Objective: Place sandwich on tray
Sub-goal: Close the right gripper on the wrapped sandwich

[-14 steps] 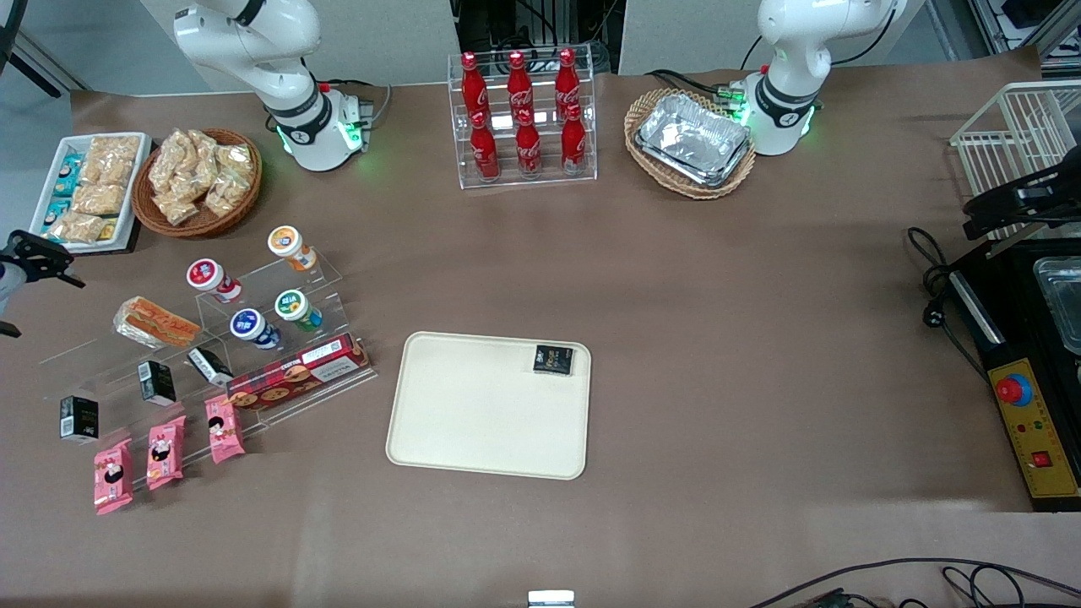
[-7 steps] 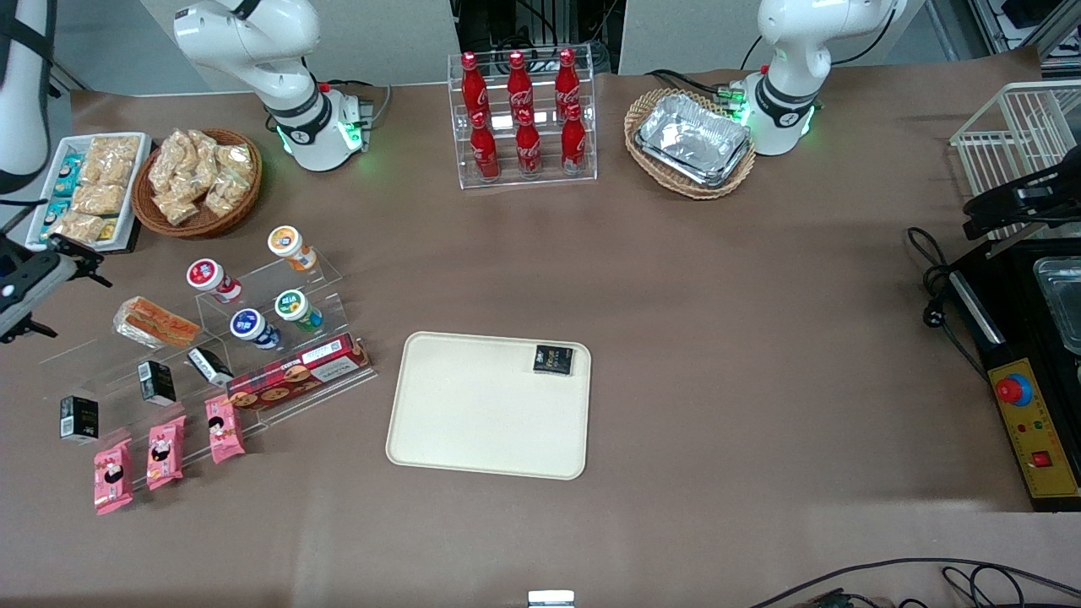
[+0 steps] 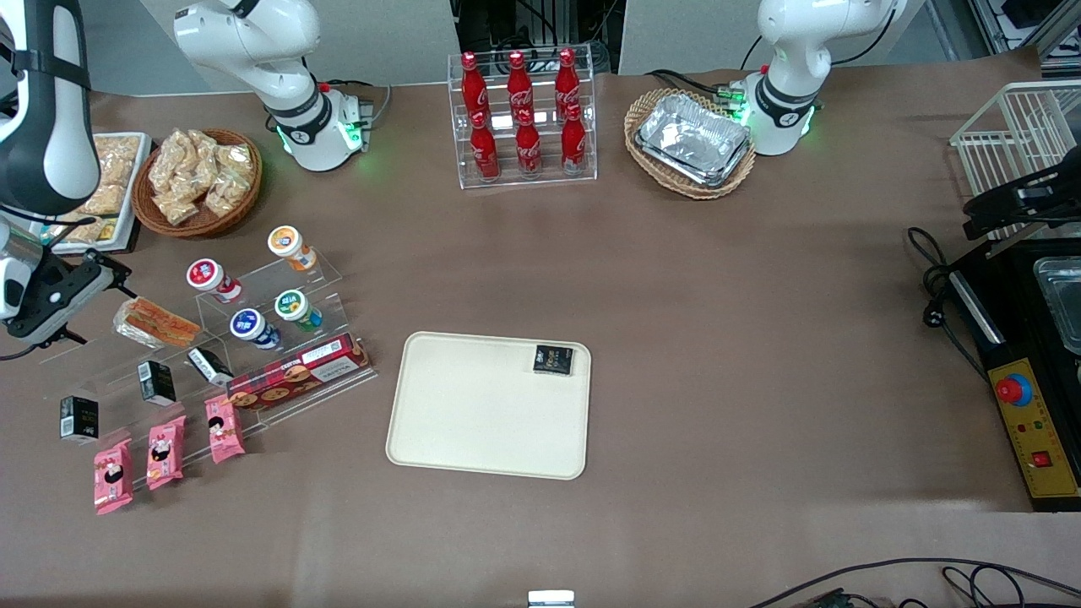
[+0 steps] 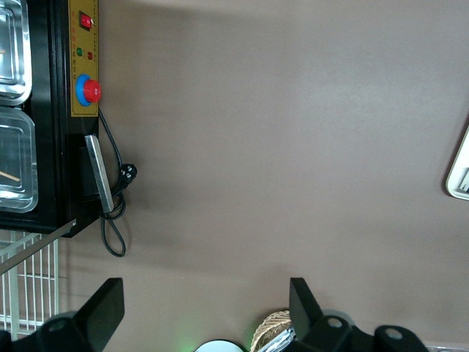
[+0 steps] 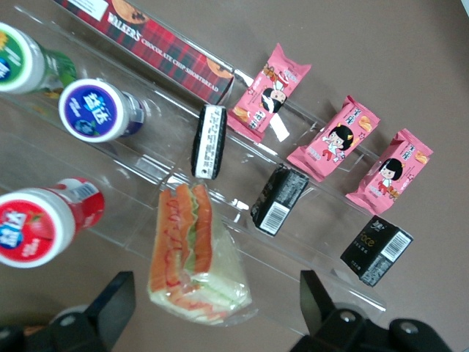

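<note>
The wrapped sandwich has to get onto the tray (image 3: 486,415), so the robot's right gripper next needs to grab the wrapped sandwich across its middle (image 3: 154,323).
The sandwich (image 3: 156,323), a small wrapped wedge with white bread and orange and green layers, lies on the upper step of a clear acrylic riser (image 3: 279,384). It also shows in the right wrist view (image 5: 193,253). My right gripper (image 3: 103,272) hovers above it toward the working arm's end of the table, open and empty; in the wrist view (image 5: 214,304) its jaws stand wide on either side of the sandwich's end. The cream-beige tray (image 3: 473,422) lies mid-table with a small black packet (image 3: 553,360) in one corner.
On the riser stand several yogurt cups (image 3: 253,328), black boxes (image 3: 156,382), a long red biscuit box (image 3: 297,371) and pink snack packets (image 3: 165,452). A wicker basket of snacks (image 3: 198,181) and a white snack tray (image 3: 105,198) lie farther from the front camera.
The right arm has swung in from the table's edge toward the sandwich, and the gripper has come to hover over it. Nothing else has moved.
</note>
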Robot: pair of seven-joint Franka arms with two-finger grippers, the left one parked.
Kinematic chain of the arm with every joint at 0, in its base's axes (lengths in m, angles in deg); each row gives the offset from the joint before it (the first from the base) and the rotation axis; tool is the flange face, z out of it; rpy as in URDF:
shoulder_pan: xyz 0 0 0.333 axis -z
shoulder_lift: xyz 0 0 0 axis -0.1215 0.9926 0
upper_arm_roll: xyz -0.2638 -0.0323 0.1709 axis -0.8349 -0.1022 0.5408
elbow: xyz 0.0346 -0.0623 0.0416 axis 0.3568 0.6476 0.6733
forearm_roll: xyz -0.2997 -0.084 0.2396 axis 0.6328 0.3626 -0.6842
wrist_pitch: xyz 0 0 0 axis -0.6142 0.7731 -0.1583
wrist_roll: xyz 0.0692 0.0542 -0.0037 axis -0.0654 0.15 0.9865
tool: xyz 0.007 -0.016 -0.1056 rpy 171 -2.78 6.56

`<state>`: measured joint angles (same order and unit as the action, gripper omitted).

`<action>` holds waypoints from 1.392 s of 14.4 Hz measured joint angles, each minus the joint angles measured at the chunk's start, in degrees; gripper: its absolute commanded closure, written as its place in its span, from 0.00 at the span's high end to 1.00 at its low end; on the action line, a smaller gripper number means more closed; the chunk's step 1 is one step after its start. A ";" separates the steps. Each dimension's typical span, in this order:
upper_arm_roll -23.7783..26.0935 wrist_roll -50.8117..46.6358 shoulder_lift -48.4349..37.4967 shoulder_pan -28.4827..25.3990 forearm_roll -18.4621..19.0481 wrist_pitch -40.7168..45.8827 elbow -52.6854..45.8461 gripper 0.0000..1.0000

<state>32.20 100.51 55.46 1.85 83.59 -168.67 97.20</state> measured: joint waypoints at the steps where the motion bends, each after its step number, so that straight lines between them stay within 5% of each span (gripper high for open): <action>1: -0.43 0.95 -0.03 0.00 0.01 -1.80 1.03 1.00; 15: -1.80 3.49 -0.13 0.00 0.02 -15.87 10.82 1.00; 16: -1.80 3.50 -0.03 0.00 0.02 -16.03 10.92 0.89; 19: -1.81 3.43 0.42 0.00 -0.06 -16.35 10.99 0.34; 20: -1.82 3.34 0.44 0.00 -0.10 -16.37 10.99 0.28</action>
<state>30.38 103.85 55.89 1.85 83.48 -185.03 108.19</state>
